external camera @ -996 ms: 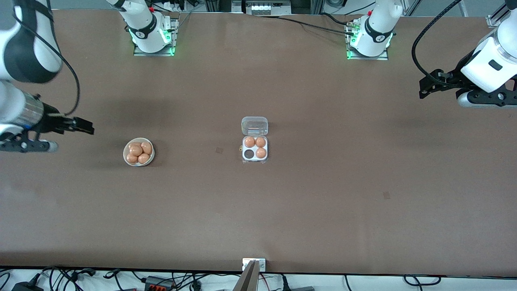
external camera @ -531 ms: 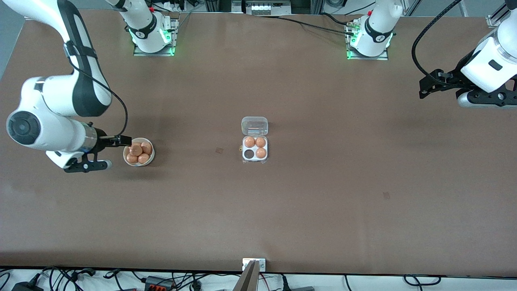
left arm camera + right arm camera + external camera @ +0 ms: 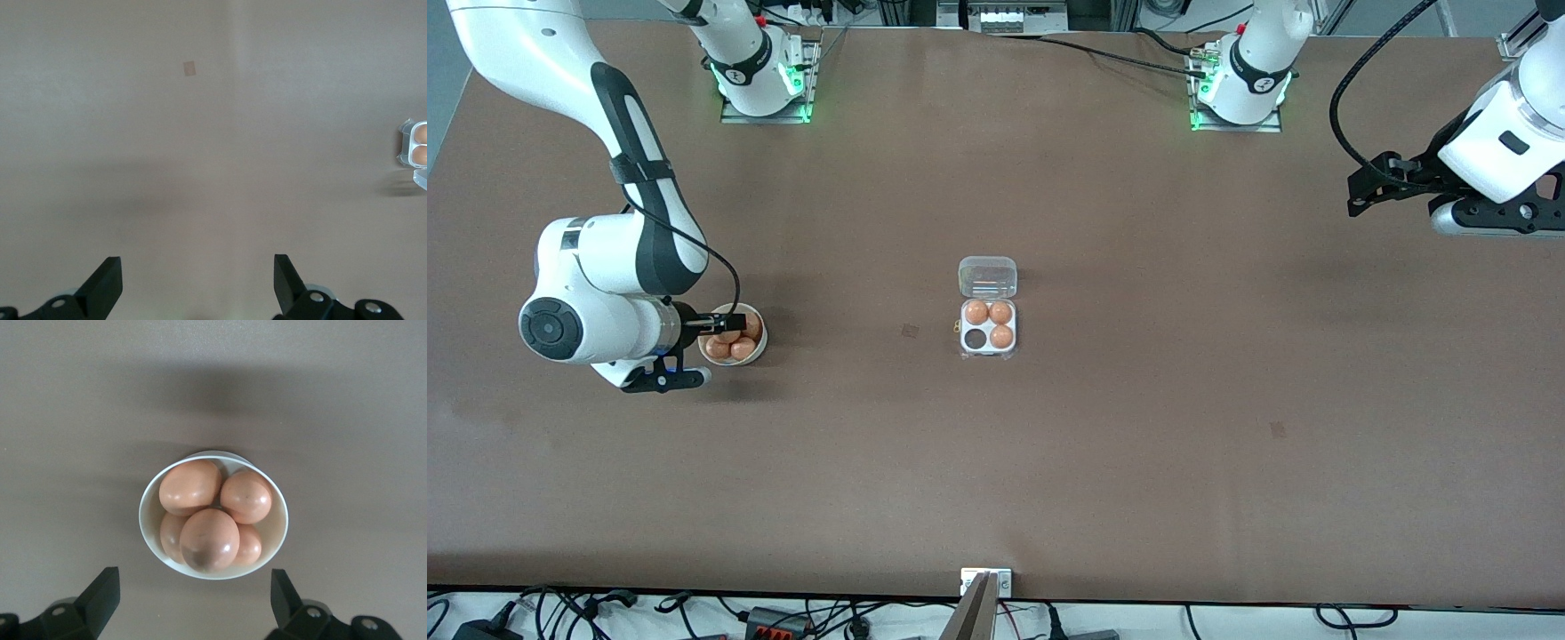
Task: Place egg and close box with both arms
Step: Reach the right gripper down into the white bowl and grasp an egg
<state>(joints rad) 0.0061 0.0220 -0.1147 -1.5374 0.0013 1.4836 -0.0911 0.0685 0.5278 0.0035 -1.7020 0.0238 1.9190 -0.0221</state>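
Observation:
The top egg (image 3: 209, 539) in the white bowl (image 3: 280, 513) is still beyond my right gripper's fingers in the right wrist view. It isn't time to close yet, so I should lower my right gripper about 3 cm first.
The box's white four-cup tray (image 3: 988, 327) sits mid-table with its clear lid (image 3: 987, 276) lying open, farther from the front camera. It holds three orange-brown eggs, and one cup (image 3: 975, 339) is empty. A round white bowl (image 3: 759, 347) toward the right arm's end holds several like eggs (image 3: 743, 348). My right gripper (image 3: 722, 320) is open and empty over the bowl. In the right wrist view the bowl (image 3: 280, 513) and its top egg (image 3: 209, 539) lie just ahead of the open right gripper (image 3: 193, 587). My left gripper (image 3: 1357, 197) waits, open and empty, over the left arm's end of the table.
The left wrist view shows the open left gripper (image 3: 197, 273) over bare brown table (image 3: 200, 133), with the box's edge (image 3: 417, 143) at the frame's border. A small metal bracket (image 3: 986, 581) sits at the table's near edge. Both arm bases stand along the edge farthest from the front camera.
My right arm has swung in from the table's end, and its gripper now hangs over the bowl of eggs. The left arm has barely moved.

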